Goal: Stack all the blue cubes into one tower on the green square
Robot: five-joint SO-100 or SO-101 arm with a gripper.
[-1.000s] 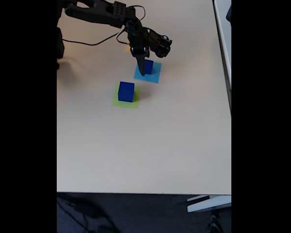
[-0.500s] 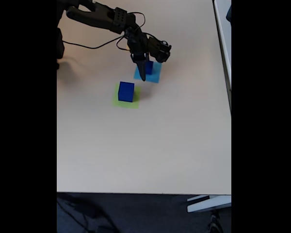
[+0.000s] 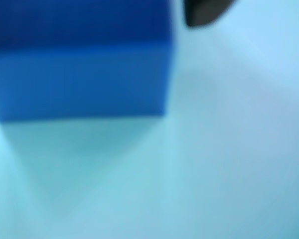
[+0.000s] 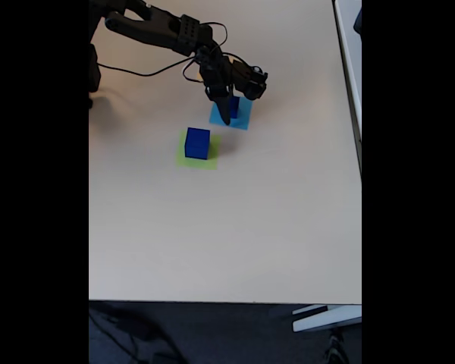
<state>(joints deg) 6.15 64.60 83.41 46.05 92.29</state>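
I should build the tower on the green square, so I need to grab the smaller blue cube by its opposite sides with my gripper next.
In the fixed view the largest blue cube [image 4: 197,142] sits on the green square [image 4: 198,158] near the table's middle. A smaller blue cube [image 4: 233,105] stands on a light-blue patch [image 4: 241,117] behind and to the right of it. My gripper [image 4: 231,112] points down at this smaller cube, one dark finger against its left side, jaws apart. The wrist view is blurred: the cube [image 3: 79,59] fills the upper left, and a dark fingertip [image 3: 204,12] stands just off its right edge, with a gap between them. No tower stands.
The black arm [image 4: 167,30] reaches in from the top left, with a cable [image 4: 136,72] trailing on the beige table [image 4: 235,227]. The table's front edge runs along the bottom and a white ledge [image 4: 349,45] borders the right side.
The gripper has shifted slightly right and down, closer around the smaller cube on the light-blue patch. Neither cube has moved.
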